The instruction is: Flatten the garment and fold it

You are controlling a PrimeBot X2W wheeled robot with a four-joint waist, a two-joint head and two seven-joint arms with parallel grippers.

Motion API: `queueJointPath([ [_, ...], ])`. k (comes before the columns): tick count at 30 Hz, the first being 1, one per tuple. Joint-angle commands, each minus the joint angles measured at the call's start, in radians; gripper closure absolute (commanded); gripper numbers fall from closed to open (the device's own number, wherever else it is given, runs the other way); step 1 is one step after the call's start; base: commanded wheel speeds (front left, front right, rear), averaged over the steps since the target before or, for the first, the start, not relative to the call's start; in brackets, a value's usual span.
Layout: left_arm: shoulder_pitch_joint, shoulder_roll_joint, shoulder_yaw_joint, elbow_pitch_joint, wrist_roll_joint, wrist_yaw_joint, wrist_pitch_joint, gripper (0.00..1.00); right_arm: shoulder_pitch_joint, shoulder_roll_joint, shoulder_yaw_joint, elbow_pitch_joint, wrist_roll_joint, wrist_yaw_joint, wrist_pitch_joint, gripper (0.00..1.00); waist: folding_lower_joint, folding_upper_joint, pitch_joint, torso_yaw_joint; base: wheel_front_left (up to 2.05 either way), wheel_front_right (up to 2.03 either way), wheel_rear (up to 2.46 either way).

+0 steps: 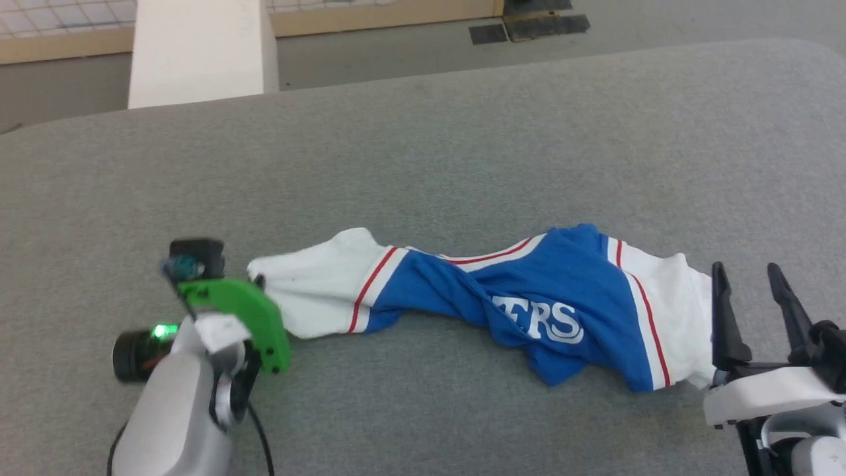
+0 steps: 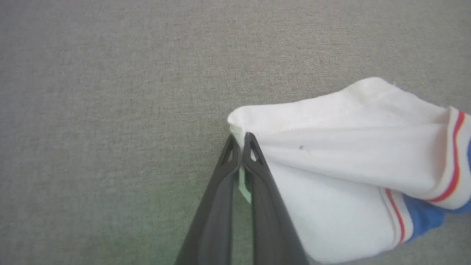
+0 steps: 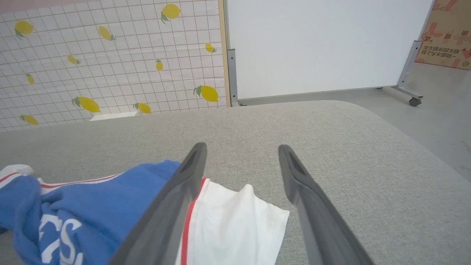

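The garment is twisted. My right gripper should grab it next by its loose white sleeve end point(image 1: 683, 305) and stretch it flat so that it can be folded.
The garment point(image 1: 529, 311) lies twisted and bunched lengthwise on the grey surface, blue in the middle with white letters, white ends and thin red stripes. My left gripper point(image 2: 241, 141) is shut on the corner of its white left end point(image 2: 331, 147), a bit of cloth pinched between the fingertips. In the head view that hand's green bracket point(image 1: 244, 311) sits right at the garment's left tip. My right gripper point(image 1: 747, 277) stands open beside the white right end point(image 3: 235, 221), its fingers point(image 3: 184, 191) hovering over that end without holding it.
The grey padded table point(image 1: 423, 165) stretches wide around the garment; its far edge and rounded right corner point(image 3: 386, 121) drop to the floor. Beyond stand a white board on wheels point(image 3: 323, 48), a lemon-patterned wall point(image 3: 110, 62) and a cardboard box point(image 3: 449, 33).
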Motion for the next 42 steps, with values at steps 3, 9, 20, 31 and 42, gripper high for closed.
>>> queueJointPath([
  [3,0.103,0.01,0.025,-0.057,-0.025,0.022,-0.013,1.0,-0.022,0.001,-0.048,0.012,-0.034,-0.002,0.024,0.0,0.0,0.0055,-0.037,0.048,0.0,0.0,0.0],
  [9,0.206,0.01,0.039,-0.151,-0.048,0.044,0.0,1.0,-0.121,0.001,-0.186,0.112,-0.084,-0.002,0.155,0.0,0.0,0.0055,-0.038,0.095,0.0,0.0,0.0],
  [20,0.224,0.003,0.029,-0.214,-0.069,0.051,0.031,1.0,-0.32,0.001,-0.304,0.396,-0.166,-0.002,0.569,0.0,0.0,0.0055,-0.005,0.14,0.0,0.0,0.0],
  [31,0.225,0.013,0.027,-0.234,-0.081,0.048,0.038,1.0,-0.379,-0.002,-0.294,0.463,-0.21,-0.002,0.855,0.64,0.0,0.0055,0.026,0.144,0.0,0.0,0.0],
  [42,0.236,0.013,0.026,-0.235,-0.089,0.035,-0.028,1.0,-0.28,-0.02,-0.21,0.283,-0.09,-0.002,0.595,1.0,0.0,0.0055,-0.019,0.136,0.0,0.0,0.0],
])
